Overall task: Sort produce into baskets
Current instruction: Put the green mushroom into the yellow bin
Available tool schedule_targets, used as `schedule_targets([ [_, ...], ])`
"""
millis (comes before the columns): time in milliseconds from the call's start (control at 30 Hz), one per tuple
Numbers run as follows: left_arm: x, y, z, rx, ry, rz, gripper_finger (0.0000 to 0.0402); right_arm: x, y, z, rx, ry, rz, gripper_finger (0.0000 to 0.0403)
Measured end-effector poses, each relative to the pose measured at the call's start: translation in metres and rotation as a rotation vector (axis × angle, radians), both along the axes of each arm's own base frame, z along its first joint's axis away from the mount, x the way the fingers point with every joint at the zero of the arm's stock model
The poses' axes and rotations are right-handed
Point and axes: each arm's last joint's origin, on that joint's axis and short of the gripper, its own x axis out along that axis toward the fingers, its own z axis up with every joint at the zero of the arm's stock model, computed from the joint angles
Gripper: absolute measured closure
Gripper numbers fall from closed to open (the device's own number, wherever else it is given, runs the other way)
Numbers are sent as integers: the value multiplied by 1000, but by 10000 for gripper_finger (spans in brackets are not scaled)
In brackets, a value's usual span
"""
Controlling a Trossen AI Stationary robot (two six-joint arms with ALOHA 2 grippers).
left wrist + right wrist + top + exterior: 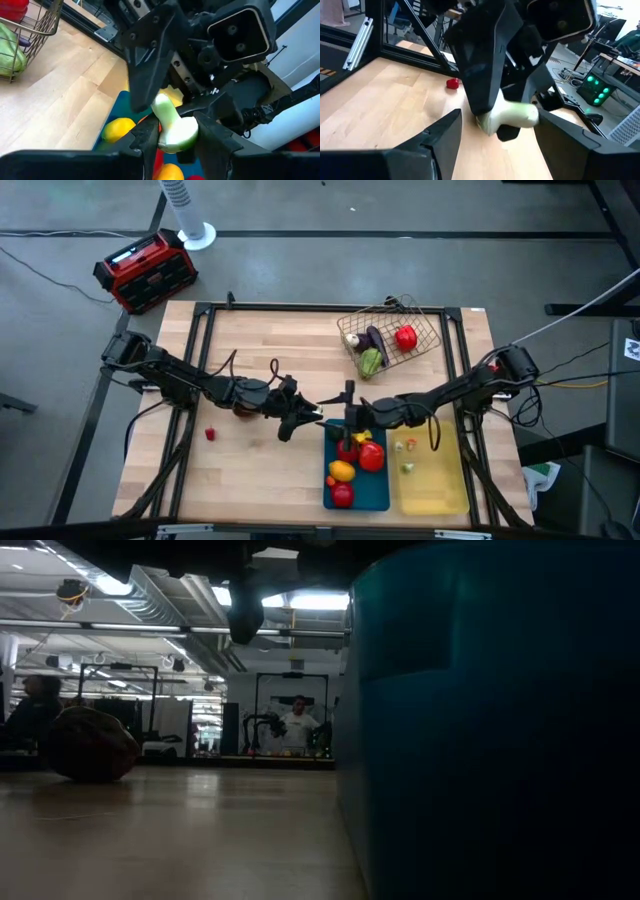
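My right gripper grabs the small vegetable's stalk end (530, 114) and white bulb (489, 123) next, and takes the vegetable from my left gripper to sort.
A small white-and-pale-green vegetable (172, 125) hangs in the air over the far left corner of the blue tray (380, 492). My left gripper (305, 418) reaches in from the table's left and is shut on it. My right gripper (348, 412) faces it from the right and is open. Its two fingers stand either side of the vegetable (512, 116) with a gap on one side only. The blue tray holds red, yellow and orange produce. The wire basket (430, 330) at the far right holds purple, green and red pieces. The pale yellow tray (440, 485) holds a few small bits. My left gripper pinches the vegetable's thicker green-white end (184, 139) between its two fingers. The fingers come in about level from the table's left. The vegetable is lifted clear of table and tray, and its white stalk end (161, 104) sticks out toward my right gripper.
A small red piece (210, 434) lies alone on the bare wood at the left. A brown lump (90, 745) sits under my left arm. The blue tray's wall (480, 720) fills the right of the low view. A red-and-black box (145, 270) stands off the table's far left corner.
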Motion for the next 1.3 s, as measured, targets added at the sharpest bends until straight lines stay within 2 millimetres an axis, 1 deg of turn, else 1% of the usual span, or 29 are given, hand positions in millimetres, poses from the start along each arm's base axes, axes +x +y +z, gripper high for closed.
schedule_targets([
  [167, 0, 0, 0, 0, 1, -1, 288, 2, 1, -6, -7, 21, 0, 162],
  [300, 0, 0, 0, 2, 6, -2, 288, 2, 1, -5, -3, 10, 0, 162],
  [400, 0, 0, 0, 2, 7, -2, 288, 3, 1, -1, 10, -31, -1, 162],
  [867, 0, 0, -1, 4, 9, -1, 288, 3, 1, -1, 8, -25, 0, 163],
  [967, 0, 0, -1, 4, 9, -1, 288, 2, 1, -2, 8, -25, 0, 177],
  [1167, 0, 0, -1, 4, 12, -2, 288, 2, 1, -2, 7, -24, -2, 229],
  [1300, 0, 0, -1, 11, 14, -2, 288, 2, 1, -2, 6, -22, -2, 251],
])
